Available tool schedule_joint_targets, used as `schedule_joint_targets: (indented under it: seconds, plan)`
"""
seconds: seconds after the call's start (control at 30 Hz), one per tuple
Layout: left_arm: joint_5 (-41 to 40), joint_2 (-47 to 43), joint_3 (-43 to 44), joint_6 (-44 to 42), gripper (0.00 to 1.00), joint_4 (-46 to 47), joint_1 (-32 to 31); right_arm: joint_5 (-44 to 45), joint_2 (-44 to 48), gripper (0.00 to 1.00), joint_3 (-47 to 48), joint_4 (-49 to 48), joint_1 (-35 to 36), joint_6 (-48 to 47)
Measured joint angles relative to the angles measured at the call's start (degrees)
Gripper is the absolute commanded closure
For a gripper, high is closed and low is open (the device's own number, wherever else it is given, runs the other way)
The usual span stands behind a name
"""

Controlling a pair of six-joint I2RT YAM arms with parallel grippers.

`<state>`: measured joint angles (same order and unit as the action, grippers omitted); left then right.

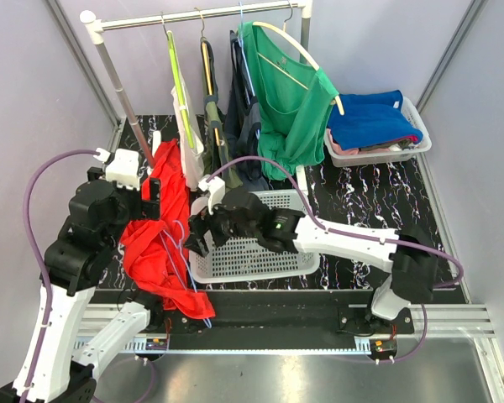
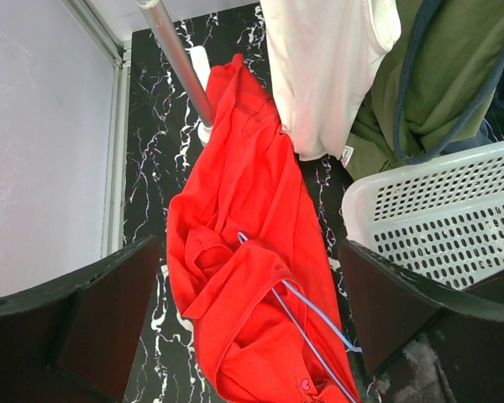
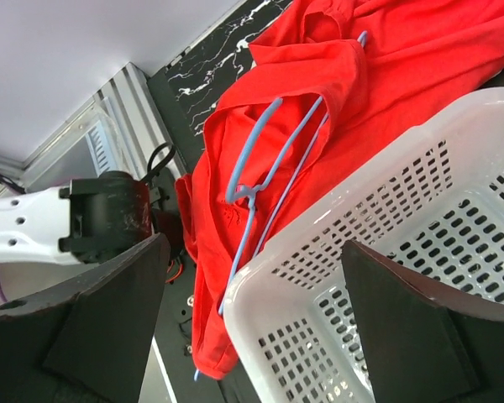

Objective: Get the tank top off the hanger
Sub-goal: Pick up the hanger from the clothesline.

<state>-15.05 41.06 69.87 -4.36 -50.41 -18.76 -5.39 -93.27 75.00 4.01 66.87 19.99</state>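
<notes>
The hanger's hook lies beyond the fingers, so closing now would miss. My right gripper should move about 7 cm down and about 6 cm to the left first, then close on the hook.
A red tank top point(image 1: 155, 243) lies crumpled on the black marbled table, left of a white basket. A light blue hanger point(image 1: 181, 252) is still threaded through it, with its hook end lying on the cloth near the basket's corner. My left gripper point(image 1: 149, 200) hovers over the tank top point(image 2: 244, 210), open, with the hanger point(image 2: 319, 315) and red cloth below and between its fingers point(image 2: 109, 311). My right gripper point(image 1: 197, 235) is open above the basket's near-left corner point(image 3: 361, 252), just beside the hanger point(image 3: 260, 159) and tank top point(image 3: 319, 75). Neither gripper holds anything.
The white perforated basket point(image 1: 260, 252) stands at the table's middle. Behind it a clothes rail point(image 1: 193, 15) carries white, olive, dark and green point(image 1: 290, 101) garments, and its post point(image 2: 181, 63) stands by the tank top. A tub of folded clothes point(image 1: 378, 130) sits at the back right.
</notes>
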Motion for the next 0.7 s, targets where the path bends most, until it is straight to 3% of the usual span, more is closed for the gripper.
schedule_joint_targets:
  seconds: [0.47,0.7]
  plan:
    - [0.00,-0.20,-0.13,0.22,0.02,0.37,0.00,0.48,-9.44,0.17,4.09,-6.75,1.90,3.06]
    - [0.02,-0.20,-0.13,0.24,0.02,0.39,0.00,2.82,-12.50,0.33,4.46,-7.21,4.57,3.19]
